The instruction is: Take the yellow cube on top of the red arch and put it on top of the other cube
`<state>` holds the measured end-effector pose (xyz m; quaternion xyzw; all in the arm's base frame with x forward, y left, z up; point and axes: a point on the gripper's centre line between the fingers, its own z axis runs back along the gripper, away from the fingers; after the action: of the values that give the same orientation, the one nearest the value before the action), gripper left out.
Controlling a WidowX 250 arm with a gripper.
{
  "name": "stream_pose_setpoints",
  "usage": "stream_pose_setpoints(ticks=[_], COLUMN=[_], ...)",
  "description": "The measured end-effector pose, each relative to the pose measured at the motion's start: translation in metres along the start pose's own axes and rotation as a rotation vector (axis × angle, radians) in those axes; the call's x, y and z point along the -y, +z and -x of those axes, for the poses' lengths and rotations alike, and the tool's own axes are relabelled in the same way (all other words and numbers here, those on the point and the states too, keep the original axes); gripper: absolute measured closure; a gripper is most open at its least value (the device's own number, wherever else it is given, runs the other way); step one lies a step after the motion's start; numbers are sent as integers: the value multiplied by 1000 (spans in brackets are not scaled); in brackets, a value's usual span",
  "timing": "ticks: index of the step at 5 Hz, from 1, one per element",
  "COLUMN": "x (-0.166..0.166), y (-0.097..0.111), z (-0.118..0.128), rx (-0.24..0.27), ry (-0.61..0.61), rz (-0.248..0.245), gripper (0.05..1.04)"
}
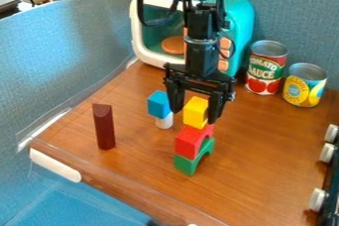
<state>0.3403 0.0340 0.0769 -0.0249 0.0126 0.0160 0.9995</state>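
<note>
My gripper grabs the yellow cube (195, 112) by its sides next, to stack it on the blue cube.
My gripper (195, 114) hangs over the middle of the table, pointing down and open, with one finger on each side of the yellow cube (195, 112). That cube rests on the red arch (190, 142), which stands on a green arch (185, 165). Whether either finger touches the yellow cube cannot be told. Just left of the gripper, the blue cube (158, 104) sits on top of a white cylinder (165, 121).
A dark red upright block (104, 127) stands at the left of the wooden table (265, 170). Behind the arm is a teal toy oven (242, 19). Two cans, one red (265, 69) and one yellow (305, 85), stand at the back right. White knobs (327, 152) line the right edge.
</note>
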Motion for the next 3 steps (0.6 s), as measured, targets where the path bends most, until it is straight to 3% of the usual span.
stream_pose_setpoints(ticks=[1, 2, 3], x=[-2, 1, 0], y=[3, 3, 19], z=[-2, -2, 2], rx=[-4, -9, 4], ry=[10, 4, -5], rz=[-28, -24, -33], gripper=[414, 509, 509])
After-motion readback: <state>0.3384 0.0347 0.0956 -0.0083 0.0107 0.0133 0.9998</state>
